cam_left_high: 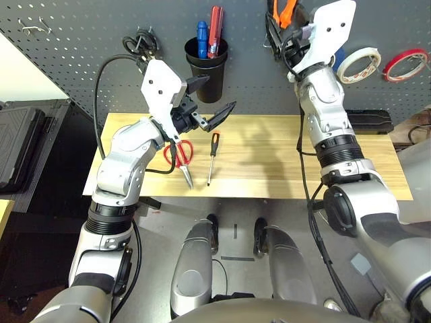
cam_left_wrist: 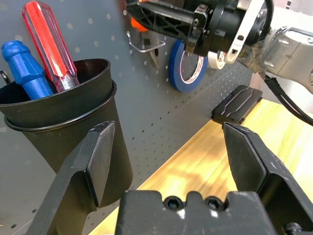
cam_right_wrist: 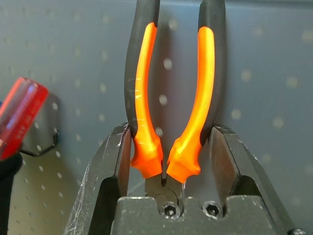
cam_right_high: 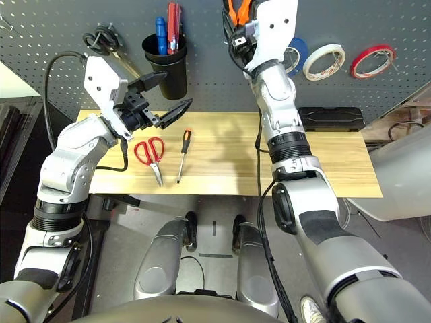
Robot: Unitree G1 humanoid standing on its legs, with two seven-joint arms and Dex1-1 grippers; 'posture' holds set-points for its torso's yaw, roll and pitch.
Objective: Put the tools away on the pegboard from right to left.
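The orange-and-black pliers lie flat against the pegboard in the right wrist view, so it is now time for my right gripper to open.
My right gripper [cam_right_wrist: 171,132] is raised against the pegboard [cam_left_high: 81,40], shut on the orange-and-black pliers [cam_right_wrist: 146,98] with a finger outside each handle. The whitish tape roll [cam_left_high: 342,69] hangs on the board to its right. The red-handled scissors [cam_left_high: 178,153] and the slim screwdriver [cam_left_high: 213,156] lie side by side on the wooden table [cam_left_high: 269,168]. Above them my left gripper [cam_left_high: 219,93] hovers open and empty, just in front of the black cup [cam_left_high: 205,74].
The cup holds a blue and a red screwdriver. A blue tape roll [cam_left_wrist: 176,68] and a red one [cam_left_high: 388,67] hang near the whitish roll. Black-handled scissors [cam_left_high: 138,44] hang at the upper left. A black case [cam_left_high: 367,121] lies at the table's back right.
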